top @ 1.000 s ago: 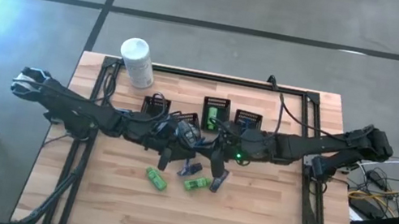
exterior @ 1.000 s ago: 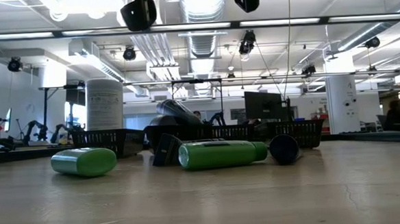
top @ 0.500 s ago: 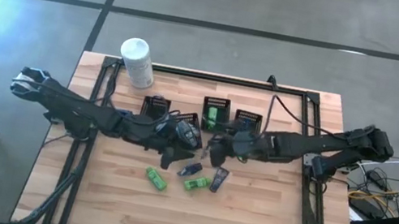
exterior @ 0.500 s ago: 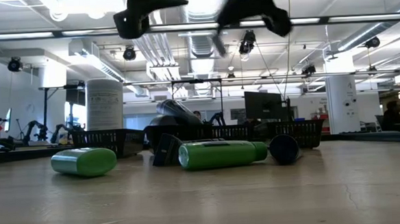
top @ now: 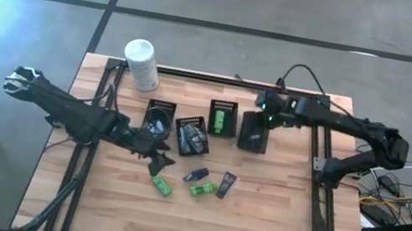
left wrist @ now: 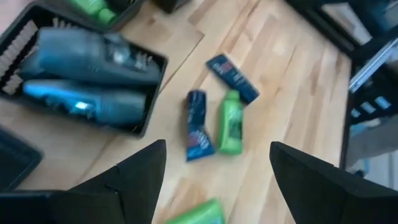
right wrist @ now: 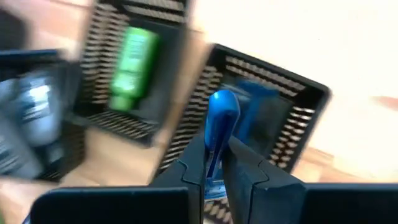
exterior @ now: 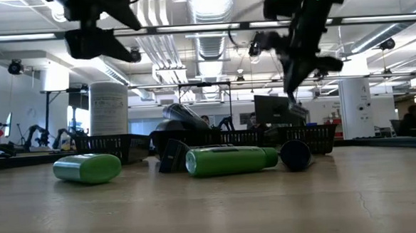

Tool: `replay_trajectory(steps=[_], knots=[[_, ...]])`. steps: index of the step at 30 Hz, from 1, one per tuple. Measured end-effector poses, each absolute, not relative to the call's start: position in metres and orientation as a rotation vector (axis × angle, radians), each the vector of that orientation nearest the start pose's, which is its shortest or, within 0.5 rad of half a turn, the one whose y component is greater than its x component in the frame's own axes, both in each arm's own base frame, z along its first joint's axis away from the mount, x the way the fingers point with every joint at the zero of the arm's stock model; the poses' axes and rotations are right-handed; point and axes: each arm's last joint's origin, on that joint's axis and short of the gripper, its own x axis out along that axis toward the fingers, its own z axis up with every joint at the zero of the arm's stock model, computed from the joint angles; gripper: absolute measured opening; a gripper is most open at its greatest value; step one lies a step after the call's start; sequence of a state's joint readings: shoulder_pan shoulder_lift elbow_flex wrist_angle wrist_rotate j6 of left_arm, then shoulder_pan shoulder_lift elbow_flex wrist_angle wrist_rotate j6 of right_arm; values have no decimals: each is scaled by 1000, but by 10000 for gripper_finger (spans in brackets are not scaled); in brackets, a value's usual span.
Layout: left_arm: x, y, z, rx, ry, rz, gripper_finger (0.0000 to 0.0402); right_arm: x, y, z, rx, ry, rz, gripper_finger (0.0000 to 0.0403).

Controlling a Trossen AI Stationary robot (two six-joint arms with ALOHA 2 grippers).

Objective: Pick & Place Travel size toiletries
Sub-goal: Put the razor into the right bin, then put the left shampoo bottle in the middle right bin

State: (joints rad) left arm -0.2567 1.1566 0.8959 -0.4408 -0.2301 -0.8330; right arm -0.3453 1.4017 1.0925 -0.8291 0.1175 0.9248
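The loose green bottle needs to go in the basket with the other green bottle, so next my left gripper needs to grip it by its end with the cap.
My right gripper is shut on a thin blue razor above the far-right black basket, which holds blue items. My left gripper hangs open and empty left of the loose toiletries: two green bottles and two dark tubes lying on the table. Grey bottles lie in a basket. A green bottle lies in another basket. My right gripper pinches the razor's shaft between its two fingers, which lie along it. The razor's rounded blue end sticks out past the fingertips. The fingers come from above, and the razor is lifted clear over the basket.
A large white canister stands at the table's far left corner. A fourth black basket sits at the left of the row. The table's near half is bare wood. A black frame runs around the table's edge.
My right gripper has risen from the loose toiletries at mid-table and gone toward the far right, ending over the far-right basket. My left gripper has drawn back toward the table's left edge, uncovering the baskets. The bottles and tubes on the table have stayed put.
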Motion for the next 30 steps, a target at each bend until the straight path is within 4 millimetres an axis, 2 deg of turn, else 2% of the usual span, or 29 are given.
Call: replay_trajectory(steps=[3, 5, 9, 13, 16, 19, 23, 30], knots=[[223, -55, 280, -604, 674, 275, 289, 244, -119, 239, 1054, 948, -914, 27], [217, -55, 280, -576, 696, 286, 289, 245, -126, 229, 1101, 984, -891, 31], [208, -53, 280, -526, 735, 283, 289, 250, -129, 215, 1123, 1037, -892, 56], [206, -55, 278, -414, 795, 179, 289, 254, -132, 205, 1130, 1069, -912, 102], [205, -56, 268, -300, 854, 75, 289, 256, -130, 203, 1119, 1079, -908, 141], [204, -59, 251, -132, 931, -69, 289, 258, -124, 207, 1082, 1081, -885, 181], [204, -66, 228, 88, 982, -281, 289, 258, -105, 223, 987, 1038, -864, 229], [232, -81, 194, 199, 940, -442, 289, 252, -56, 257, 909, 922, -809, 299]])
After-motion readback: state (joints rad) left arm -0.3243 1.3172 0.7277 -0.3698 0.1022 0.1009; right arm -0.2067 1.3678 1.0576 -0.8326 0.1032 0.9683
